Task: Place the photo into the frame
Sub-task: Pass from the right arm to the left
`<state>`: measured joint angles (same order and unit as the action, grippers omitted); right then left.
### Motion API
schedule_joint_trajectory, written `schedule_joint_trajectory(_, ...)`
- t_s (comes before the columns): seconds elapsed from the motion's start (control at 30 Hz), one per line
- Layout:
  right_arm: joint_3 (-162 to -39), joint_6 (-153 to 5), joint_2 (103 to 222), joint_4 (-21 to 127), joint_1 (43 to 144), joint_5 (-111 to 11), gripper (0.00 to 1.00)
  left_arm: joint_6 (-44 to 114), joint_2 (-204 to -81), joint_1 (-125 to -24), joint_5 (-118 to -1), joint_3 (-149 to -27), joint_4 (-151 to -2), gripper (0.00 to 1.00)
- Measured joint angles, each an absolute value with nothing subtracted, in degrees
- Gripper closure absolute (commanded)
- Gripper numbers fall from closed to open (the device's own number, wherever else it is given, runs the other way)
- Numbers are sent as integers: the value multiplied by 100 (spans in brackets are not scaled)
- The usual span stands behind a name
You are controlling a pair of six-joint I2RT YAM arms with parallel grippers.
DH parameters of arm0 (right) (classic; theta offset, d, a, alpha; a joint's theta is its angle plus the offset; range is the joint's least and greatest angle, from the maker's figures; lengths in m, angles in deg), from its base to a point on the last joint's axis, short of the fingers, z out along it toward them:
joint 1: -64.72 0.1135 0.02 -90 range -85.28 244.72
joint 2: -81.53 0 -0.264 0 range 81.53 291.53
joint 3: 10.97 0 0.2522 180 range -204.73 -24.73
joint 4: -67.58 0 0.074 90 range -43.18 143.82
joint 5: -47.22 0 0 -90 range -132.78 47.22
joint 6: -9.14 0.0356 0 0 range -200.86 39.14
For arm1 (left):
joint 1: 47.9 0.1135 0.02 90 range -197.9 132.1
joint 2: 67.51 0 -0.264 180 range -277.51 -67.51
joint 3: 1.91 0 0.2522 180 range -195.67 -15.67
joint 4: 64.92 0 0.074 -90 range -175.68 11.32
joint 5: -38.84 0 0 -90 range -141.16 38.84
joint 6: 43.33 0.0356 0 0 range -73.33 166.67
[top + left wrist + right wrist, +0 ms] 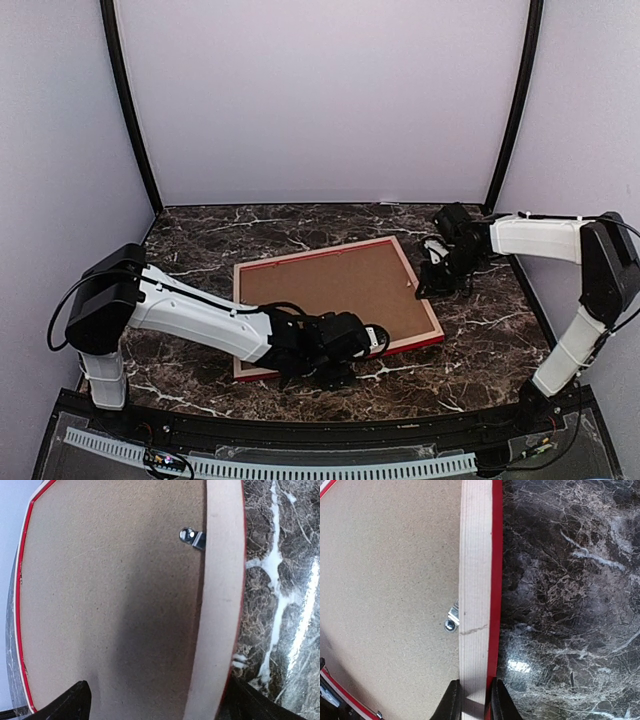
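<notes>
My left gripper takes hold of the frame's near bar next, one finger on each side of the bar, to lift and turn the frame over.
The frame lies back up on the marble table, with pale wood rails and a red outer edge. A plain brown backing board fills it. The photo is not in view. My right gripper is at the frame's right rail; in the right wrist view it is shut on the rail, one finger on each side. My left gripper is at the frame's near edge. In the left wrist view it is wide open, its fingers straddling the rail and part of the board.
Small metal tabs sit on the board at the rail's inner side. Dark marble table lies around the frame. White walls and black posts enclose the back and sides.
</notes>
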<state>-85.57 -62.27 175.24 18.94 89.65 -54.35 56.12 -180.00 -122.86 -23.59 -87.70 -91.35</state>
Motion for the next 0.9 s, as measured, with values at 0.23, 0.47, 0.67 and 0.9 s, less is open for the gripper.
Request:
schedule_joint_trajectory(0.23, -8600, -6286, 17434, 1575, 8930, -5715, 100, 5682, -18000, -12366, -1836, -8672, -9253, 12)
schedule_joint_trajectory(0.47, -8600, -6301, 17430, 1534, 8923, -5772, 91, 5673, -18000, -12432, -1609, -8609, -9336, 26)
schedule_joint_trajectory(0.67, -8598, -6297, 17430, 1542, 8919, -5800, 83, 5746, -18000, -12467, -1449, -8517, -9336, 39)
schedule_joint_trajectory(0.9, -8596, -6332, 17395, 1610, 8897, -5894, 69, 5927, -18000, -12504, -1119, -8506, -9344, 53)
